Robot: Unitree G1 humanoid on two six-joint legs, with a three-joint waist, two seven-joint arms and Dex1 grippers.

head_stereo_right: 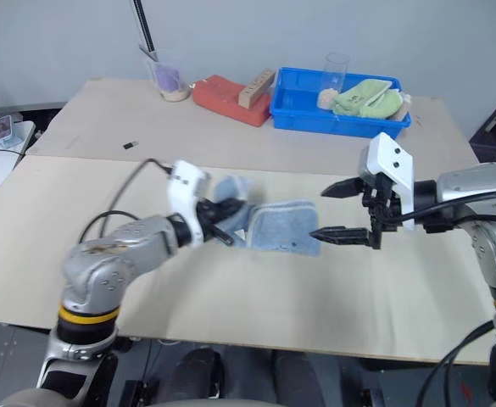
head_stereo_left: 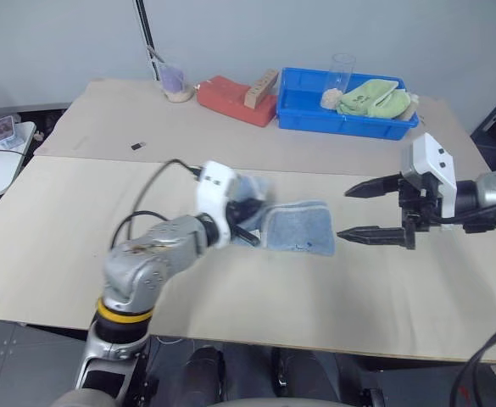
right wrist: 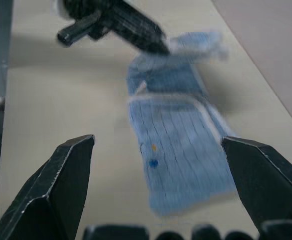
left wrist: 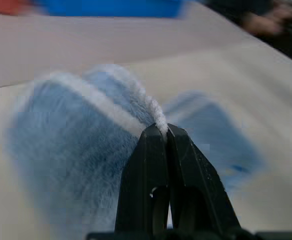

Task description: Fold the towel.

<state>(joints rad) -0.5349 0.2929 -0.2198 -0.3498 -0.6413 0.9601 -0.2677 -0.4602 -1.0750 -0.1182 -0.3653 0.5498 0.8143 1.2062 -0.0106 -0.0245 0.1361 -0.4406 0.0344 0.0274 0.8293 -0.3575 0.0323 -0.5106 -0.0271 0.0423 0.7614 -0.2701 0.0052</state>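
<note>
My left gripper must keep holding the towel's raised edge (left wrist: 156,113) and carry it about 7 cm across, over the flat part, and about 2 cm down before letting go, as it still hangs short of that part's outer end.
The light blue towel (head_stereo_left: 298,228) lies on the tan table (head_stereo_left: 78,237) near the middle, its left end lifted off the surface. My left gripper (head_stereo_left: 252,239) is shut on that raised white-stitched edge (left wrist: 155,111) and holds it above the rest of the cloth. To the right of the towel, my right gripper (head_stereo_left: 353,212) hangs open, its two black fingers (right wrist: 66,170) spread wide and pointing left at the towel (right wrist: 180,150) without touching it. A small coloured logo (right wrist: 153,156) shows on the flat part.
At the back stand a blue bin (head_stereo_left: 315,114) holding a light green cloth (head_stereo_left: 373,98) and a clear cup (head_stereo_left: 341,75), a red block (head_stereo_left: 231,97) with a wooden piece, and a plastic cup (head_stereo_left: 173,80). A small dark item (head_stereo_left: 136,147) lies on the table's left.
</note>
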